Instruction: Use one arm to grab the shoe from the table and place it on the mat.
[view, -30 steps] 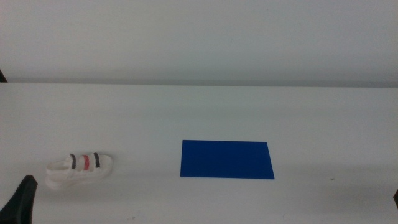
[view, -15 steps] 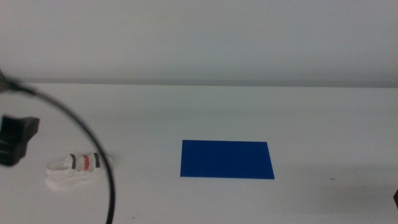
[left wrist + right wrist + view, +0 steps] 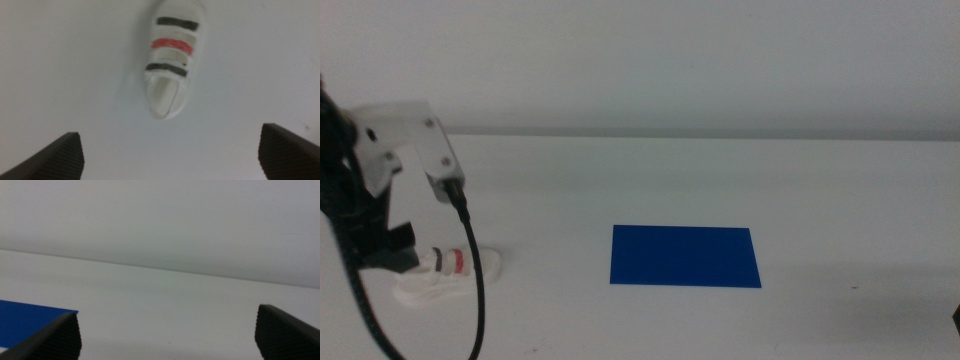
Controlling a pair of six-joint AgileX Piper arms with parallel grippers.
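My left gripper grips the shoe by its strapped middle (image 3: 448, 262) next, since the shoe stretches long from its rounded toe (image 3: 490, 262) to its open heel.
The small white shoe (image 3: 448, 276) with dark, red and dark straps lies on the white table (image 3: 820, 190) at the front left. My left arm (image 3: 360, 190) reaches in from the left, and its gripper (image 3: 390, 248) hangs just above the shoe's heel end, covering part of it. In the left wrist view the shoe (image 3: 170, 60) lies ahead of the left gripper (image 3: 170, 162), whose jaws stand wide open and empty. The deep-blue mat (image 3: 685, 256) lies flat to the right of the shoe. The right gripper (image 3: 170, 340) is open and empty, waiting at the right edge (image 3: 956, 318).
A black cable (image 3: 475, 290) loops down from the left arm in front of the shoe. A corner of the mat (image 3: 30, 322) shows in the right wrist view. Bare white table lies between the shoe and the mat.
My left arm has come from the bottom left corner and moved in over the shoe's heel end, sinking a little. The shoe and the mat have not moved.
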